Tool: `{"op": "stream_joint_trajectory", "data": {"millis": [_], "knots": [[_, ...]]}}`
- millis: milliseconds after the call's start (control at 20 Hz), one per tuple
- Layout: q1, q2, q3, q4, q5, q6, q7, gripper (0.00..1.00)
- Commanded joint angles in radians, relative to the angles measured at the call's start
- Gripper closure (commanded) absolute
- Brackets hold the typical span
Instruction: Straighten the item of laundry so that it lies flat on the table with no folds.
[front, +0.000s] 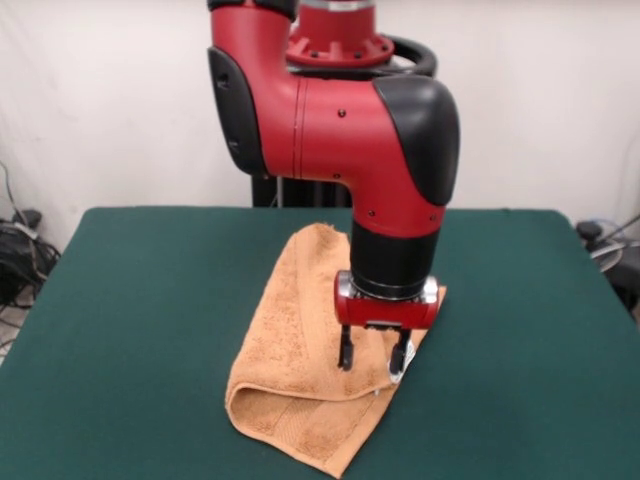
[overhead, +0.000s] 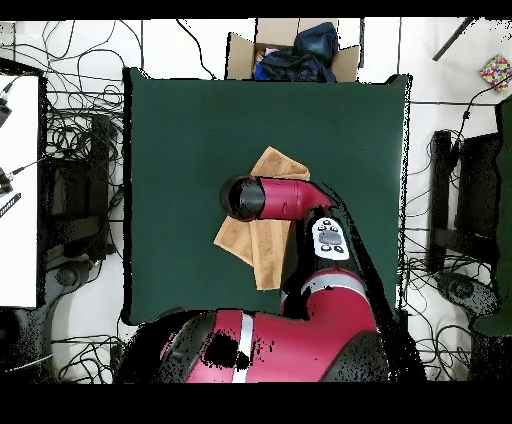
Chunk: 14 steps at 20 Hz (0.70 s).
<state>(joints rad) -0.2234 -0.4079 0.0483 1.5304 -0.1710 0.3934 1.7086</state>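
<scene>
My gripper is going to grab the upper layer of the folded towel (front: 300, 335) next, by the layer's edge beside the white tag (front: 395, 377), to open the towel out flat.
The orange-tan towel (front: 295, 340) lies in the middle of the dark green table (front: 140, 310), folded over on itself, with a rounded fold at its near left corner. A small white tag (front: 395, 377) shows at its right edge. My gripper (front: 372, 356) points straight down over the towel's right part. Its fingers stand apart, tips at or just above the cloth, one close to the tag. In the overhead view the towel (overhead: 262, 250) shows as a doubled shape on the table (overhead: 180, 130), partly hidden by my arm (overhead: 280, 197), which also hides the gripper.
A cardboard box with dark cloth (overhead: 290, 50) stands beyond the table's far edge in the overhead view. Cables cover the floor on both sides (overhead: 75, 150). A white surface (overhead: 18, 190) is at the left.
</scene>
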Motion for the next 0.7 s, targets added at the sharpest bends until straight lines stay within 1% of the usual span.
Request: {"op": "stream_joint_trajectory", "data": {"millis": [50, 250, 450, 700], "knots": [[0.004, 0.061, 0.018, 0.004, -0.014, 0.003, 0.103, 0.0], [0.004, 0.074, 0.018, 0.002, -0.015, -0.01, 0.106, 0.0], [-0.002, 0.117, 0.025, -0.009, -0.016, -0.051, 0.113, 0.0], [-0.004, 0.11, 0.021, -0.007, -0.018, -0.054, 0.111, 0.0]]}}
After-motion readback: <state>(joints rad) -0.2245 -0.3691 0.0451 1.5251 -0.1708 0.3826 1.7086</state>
